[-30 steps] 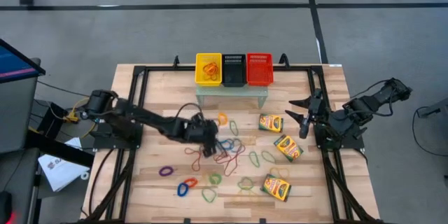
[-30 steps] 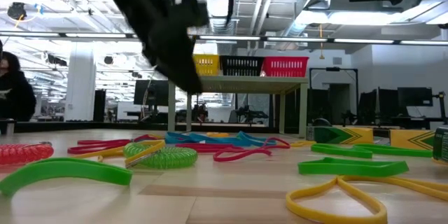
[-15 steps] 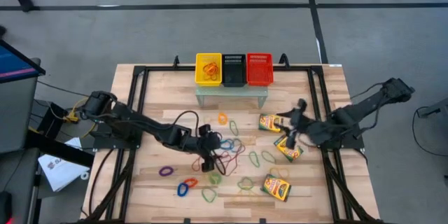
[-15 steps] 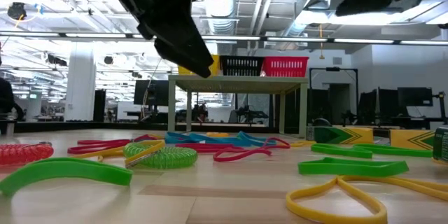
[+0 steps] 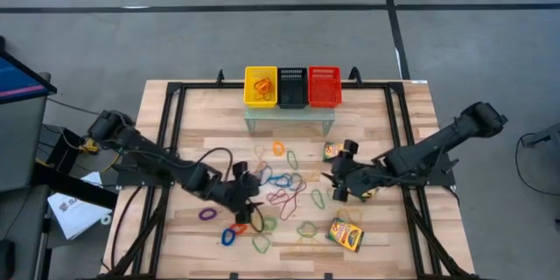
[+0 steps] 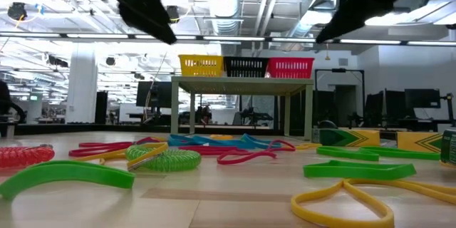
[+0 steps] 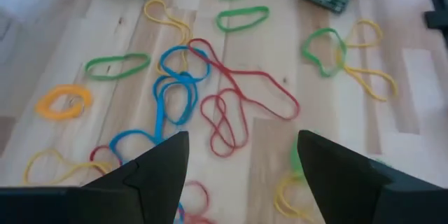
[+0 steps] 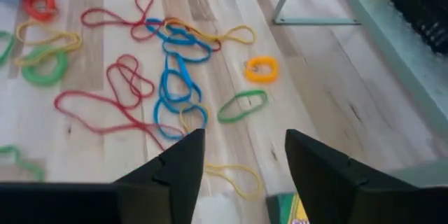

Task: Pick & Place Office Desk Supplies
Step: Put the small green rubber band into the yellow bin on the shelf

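Observation:
My right gripper should next take hold of a part of the green rubber band's loop, so that the green rubber band can go into the yellow basket.
Many coloured rubber bands lie flat on the wooden table's middle. One crayon box lies near the front. Another crayon box lies beside the stand. A third crayon box is mostly hidden under my right arm. My left gripper hangs open above the left part of the band heap. Red and blue bands show below its empty fingers. My right gripper hangs open over the heap's right side, slanting down. A box corner shows close under it.
A yellow basket holding some bands, a black basket and a red basket stand in a row on a small metal stand at the far middle. A black frame rims the table.
My left gripper has risen from the band heap and drawn back toward the table's near-left, staying open. My right gripper has swung from the right edge toward the table's middle, sinking and rolling, and now hangs over the bands. No object has moved.

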### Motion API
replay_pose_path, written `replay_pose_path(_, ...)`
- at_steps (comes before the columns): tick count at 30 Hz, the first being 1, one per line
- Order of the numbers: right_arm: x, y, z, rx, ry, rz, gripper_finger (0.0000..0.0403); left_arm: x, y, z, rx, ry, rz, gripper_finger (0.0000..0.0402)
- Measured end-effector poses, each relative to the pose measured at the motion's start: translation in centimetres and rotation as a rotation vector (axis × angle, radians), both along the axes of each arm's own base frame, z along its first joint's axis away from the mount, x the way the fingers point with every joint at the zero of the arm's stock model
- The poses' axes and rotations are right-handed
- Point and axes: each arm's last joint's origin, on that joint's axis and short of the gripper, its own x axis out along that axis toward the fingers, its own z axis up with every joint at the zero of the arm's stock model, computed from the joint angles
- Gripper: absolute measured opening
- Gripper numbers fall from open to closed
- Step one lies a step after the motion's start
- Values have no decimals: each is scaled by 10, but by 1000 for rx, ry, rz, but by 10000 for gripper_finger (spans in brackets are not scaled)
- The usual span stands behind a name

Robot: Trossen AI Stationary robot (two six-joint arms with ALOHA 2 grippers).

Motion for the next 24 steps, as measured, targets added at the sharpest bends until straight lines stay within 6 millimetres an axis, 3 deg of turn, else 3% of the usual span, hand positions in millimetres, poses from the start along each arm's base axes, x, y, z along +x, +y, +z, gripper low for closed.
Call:
replay_pose_path(7, 19, 4, -8, 108, 54, -52, 225, -30, -24, 6, -35, -53, -5, 261)
replay_pose_path(17, 35, 3, -75, 264, 367, -170, 222, -72, -30, -13, -107, -79, 58, 261)
replay_pose_path(24, 27, 5, -100, 354, 569, -302, 221, -82, -27, -14, -136, -122, 68, 261)
